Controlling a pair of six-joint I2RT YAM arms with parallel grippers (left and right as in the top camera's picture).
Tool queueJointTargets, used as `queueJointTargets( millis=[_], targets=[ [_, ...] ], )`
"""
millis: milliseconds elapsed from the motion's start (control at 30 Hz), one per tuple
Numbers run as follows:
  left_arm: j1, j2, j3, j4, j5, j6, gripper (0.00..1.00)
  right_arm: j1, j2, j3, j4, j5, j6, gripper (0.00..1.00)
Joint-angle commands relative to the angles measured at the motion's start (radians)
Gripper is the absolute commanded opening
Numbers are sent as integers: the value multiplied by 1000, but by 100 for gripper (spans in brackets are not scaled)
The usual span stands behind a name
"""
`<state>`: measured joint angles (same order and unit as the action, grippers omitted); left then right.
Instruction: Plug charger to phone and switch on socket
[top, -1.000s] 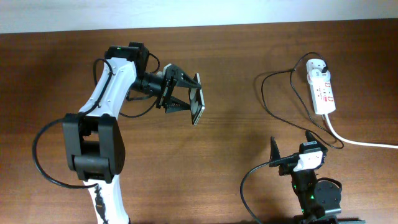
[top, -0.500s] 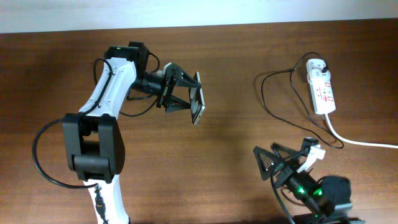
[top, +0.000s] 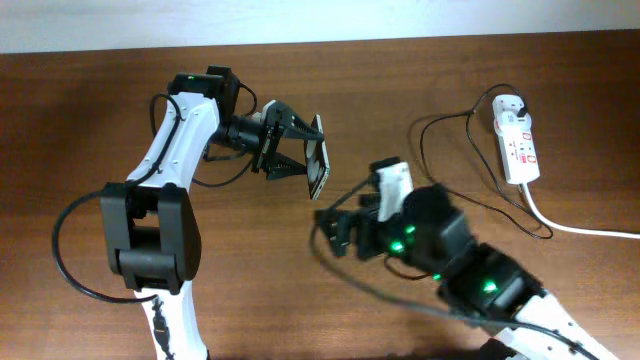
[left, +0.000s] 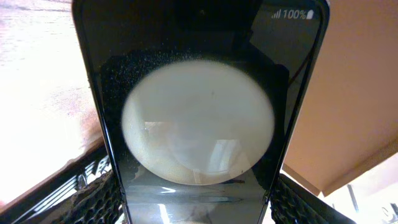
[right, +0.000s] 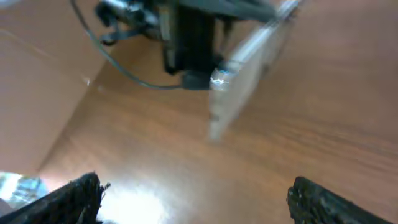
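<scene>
My right gripper should next grab the phone's loose end (top: 317, 182) (right: 225, 111) across the phone's screen and back. Then my left gripper can grip the phone again to plug in the charger.
My left gripper (top: 300, 150) is shut on the phone (top: 318, 166), a black glossy slab held on edge above the table's left-middle. In the left wrist view the phone (left: 199, 74) fills the frame between the fingers of that gripper (left: 196, 202). My right gripper (top: 335, 226) is open and empty, blurred, just below and right of the phone. Its wrist view shows the phone (right: 244, 74) edge-on ahead of the spread fingers (right: 199, 196). The socket (top: 518, 140) lies at the far right. The charger cable (top: 421, 150) loops left of it; its tip is not discernible.
The thick white cord (top: 585, 228) runs from the socket off the right edge. The right arm's body (top: 480, 280) stretches across the lower right of the table. The left arm's base (top: 150, 240) stands at the lower left.
My right arm has swung from the front right edge up and left to just beside the held phone, its gripper open. The left arm and the phone have not moved.
</scene>
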<state>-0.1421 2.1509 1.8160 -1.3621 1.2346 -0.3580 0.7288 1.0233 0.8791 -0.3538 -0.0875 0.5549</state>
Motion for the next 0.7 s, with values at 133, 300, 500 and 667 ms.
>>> queueJointTargets(
  millis=[133, 300, 500, 667],
  targets=[
    [0, -4, 23, -1, 45, 24, 64, 95, 311, 23, 360, 335, 57, 88],
    [0, -4, 23, -1, 45, 24, 64, 95, 369, 23, 423, 341, 68, 56],
    [0, -4, 23, -1, 45, 24, 65, 95, 370, 23, 421, 361, 83, 24],
    [13, -6, 24, -4, 109, 133, 95, 95, 328, 23, 401, 346, 83, 4]
  ],
)
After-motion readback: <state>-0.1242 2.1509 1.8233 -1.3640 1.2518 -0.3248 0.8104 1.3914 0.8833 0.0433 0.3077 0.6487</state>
